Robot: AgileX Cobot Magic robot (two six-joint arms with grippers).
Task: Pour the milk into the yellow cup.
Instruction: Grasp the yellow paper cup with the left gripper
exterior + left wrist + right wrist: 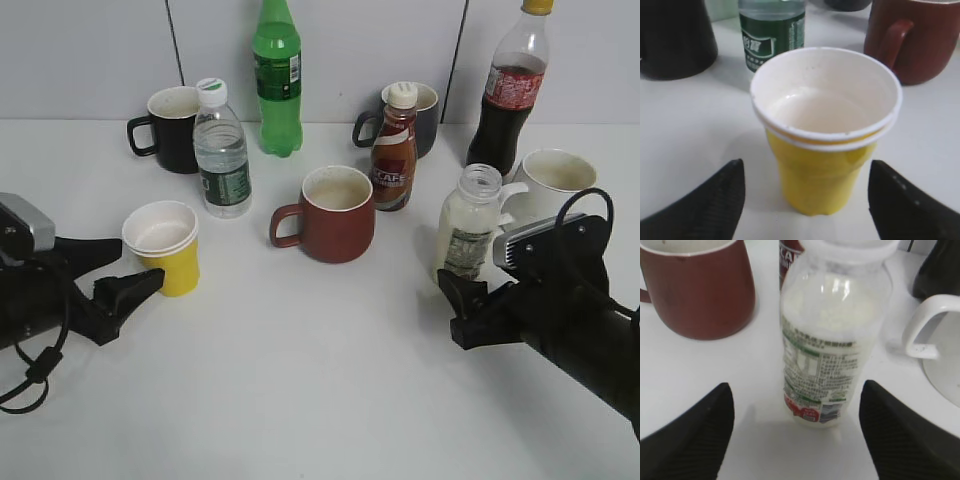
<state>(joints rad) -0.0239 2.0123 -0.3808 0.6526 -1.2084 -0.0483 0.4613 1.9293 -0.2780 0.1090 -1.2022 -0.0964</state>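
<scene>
The robot's left gripper will next grab the cup by its narrower yellow base, because the cup's white rim spreads wider than the gripper's open fingers.
The yellow cup stands upright at the left of the table, white inside with a pale creamy bottom. My left gripper is open, with one finger on each side of the cup's base and not touching it. The milk is an uncapped clear bottle of creamy white liquid, upright at the right. My right gripper is open just in front of it, its fingers wide on both sides of the bottle. The bottle's green and red label shows in the right wrist view.
A dark red mug stands in the middle, with a brown coffee bottle behind it. A water bottle and a black mug are behind the cup. A white mug, a cola bottle, a green bottle and a dark mug stand at the back.
</scene>
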